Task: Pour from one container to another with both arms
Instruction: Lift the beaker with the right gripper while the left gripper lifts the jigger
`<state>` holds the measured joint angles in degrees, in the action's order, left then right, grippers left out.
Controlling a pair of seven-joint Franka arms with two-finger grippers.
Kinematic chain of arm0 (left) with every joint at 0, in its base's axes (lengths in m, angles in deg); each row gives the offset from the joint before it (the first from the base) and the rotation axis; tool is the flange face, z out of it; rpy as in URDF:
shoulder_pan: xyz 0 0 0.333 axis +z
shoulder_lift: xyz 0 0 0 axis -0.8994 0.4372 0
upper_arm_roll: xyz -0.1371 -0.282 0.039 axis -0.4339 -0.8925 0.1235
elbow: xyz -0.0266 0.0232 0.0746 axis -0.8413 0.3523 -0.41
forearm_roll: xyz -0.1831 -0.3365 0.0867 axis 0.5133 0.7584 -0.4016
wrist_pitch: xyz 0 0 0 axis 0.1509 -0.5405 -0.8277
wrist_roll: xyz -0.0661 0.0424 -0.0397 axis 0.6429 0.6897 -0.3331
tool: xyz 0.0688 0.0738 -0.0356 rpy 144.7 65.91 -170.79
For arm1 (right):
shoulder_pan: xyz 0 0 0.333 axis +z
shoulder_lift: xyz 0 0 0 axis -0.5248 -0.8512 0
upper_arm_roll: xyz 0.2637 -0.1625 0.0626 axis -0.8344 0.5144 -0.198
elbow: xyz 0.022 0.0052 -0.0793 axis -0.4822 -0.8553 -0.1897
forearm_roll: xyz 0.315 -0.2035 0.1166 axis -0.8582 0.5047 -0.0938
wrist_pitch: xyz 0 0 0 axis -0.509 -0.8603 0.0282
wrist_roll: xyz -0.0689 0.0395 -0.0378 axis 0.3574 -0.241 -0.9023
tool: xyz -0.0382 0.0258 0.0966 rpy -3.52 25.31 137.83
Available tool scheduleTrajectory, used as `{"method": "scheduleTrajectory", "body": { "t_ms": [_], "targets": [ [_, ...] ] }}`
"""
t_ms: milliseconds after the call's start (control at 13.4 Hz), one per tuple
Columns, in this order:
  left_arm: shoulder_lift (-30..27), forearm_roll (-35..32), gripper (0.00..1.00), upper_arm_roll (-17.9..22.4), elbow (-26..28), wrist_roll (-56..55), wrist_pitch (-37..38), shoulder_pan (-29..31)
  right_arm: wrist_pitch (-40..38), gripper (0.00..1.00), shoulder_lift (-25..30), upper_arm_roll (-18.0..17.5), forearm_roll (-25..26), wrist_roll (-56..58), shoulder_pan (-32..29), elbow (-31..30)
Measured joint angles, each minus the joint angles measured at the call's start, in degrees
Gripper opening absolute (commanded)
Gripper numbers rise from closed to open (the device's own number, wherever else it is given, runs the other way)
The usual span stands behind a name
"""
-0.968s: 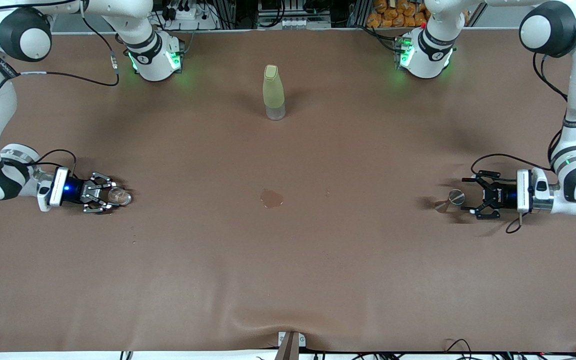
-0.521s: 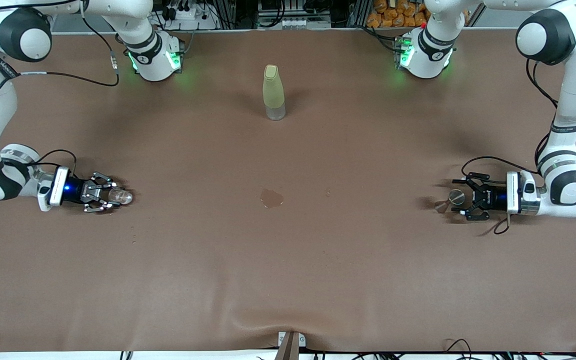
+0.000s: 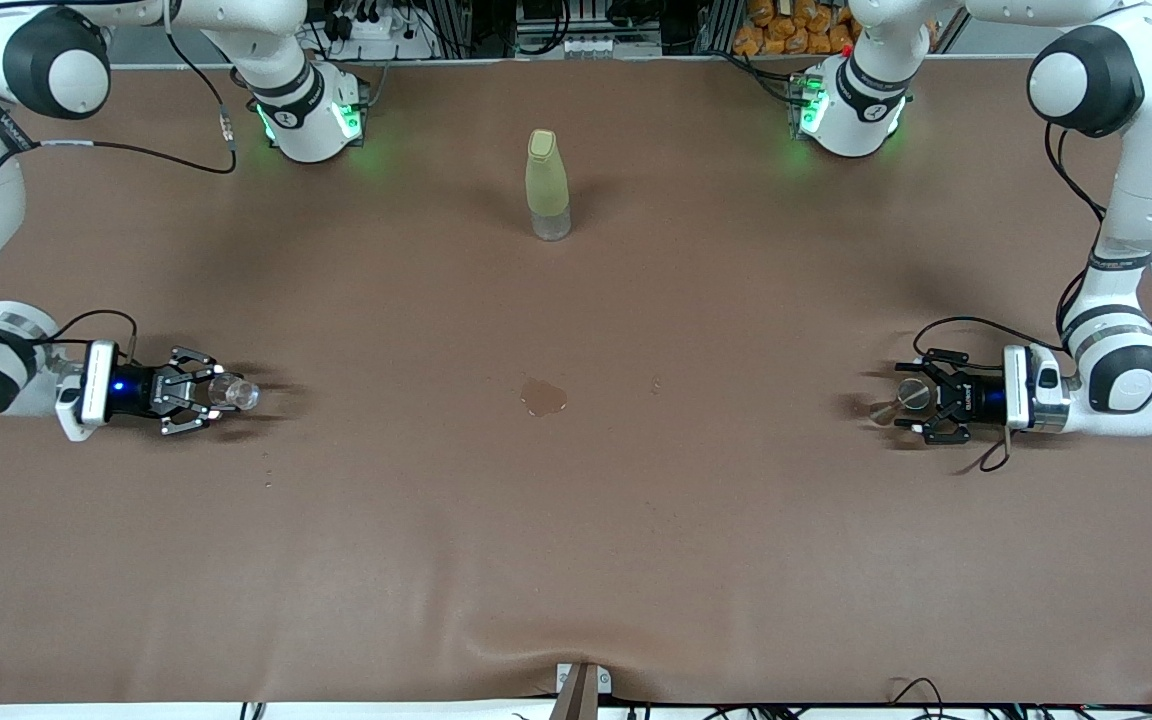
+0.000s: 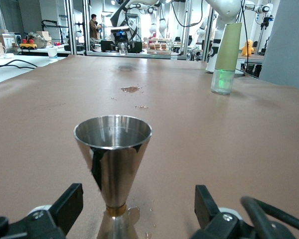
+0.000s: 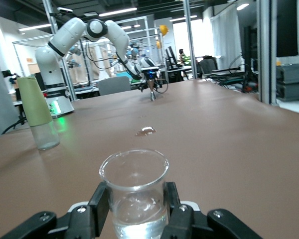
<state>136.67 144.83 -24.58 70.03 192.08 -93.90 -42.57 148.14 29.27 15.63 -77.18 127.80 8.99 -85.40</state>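
Observation:
I need to close my left gripper on the jigger now. My fingers are level with the steel jigger's middle, below its upper cone (image 3: 914,394) (image 4: 114,162), so they would catch the jigger.
A tiny clear glass cup (image 3: 235,393) with a little liquid in it (image 5: 134,194) sits upright between the black fingers (image 5: 98,206) of my right gripper (image 3: 204,394). That gripper is shut on it, just above the right arm's end of the table. A shiny steel jigger (image 3: 911,396) stands upright on the brown table at the left arm's end. My left gripper (image 3: 914,405) is open around it, with one finger (image 4: 66,208) on each side of the jigger's waist (image 4: 113,167), neither touching it. Small drops lie at the jigger's foot.
A tall yellow-green bottle (image 3: 547,185) stands mid-table toward the robots' bases. A small puddle (image 3: 543,397) and a few drops wet the brown cloth (image 3: 576,540) between the two grippers. Cables trail from both wrists.
My left gripper has slid forward until its open fingers flank the jigger. My right gripper has risen with the glass cup.

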Motion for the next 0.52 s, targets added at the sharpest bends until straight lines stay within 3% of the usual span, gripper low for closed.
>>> {"method": "scheduleTrajectory", "body": {
  "t_ms": [521],
  "targets": [
    [0.4, 0.9, 0.63, -0.1, 0.0, 0.0, 0.0, 0.0, -0.4, 0.29, 1.9, 0.0, 0.0, -5.8, 4.1, 6.5]
  ]
}}
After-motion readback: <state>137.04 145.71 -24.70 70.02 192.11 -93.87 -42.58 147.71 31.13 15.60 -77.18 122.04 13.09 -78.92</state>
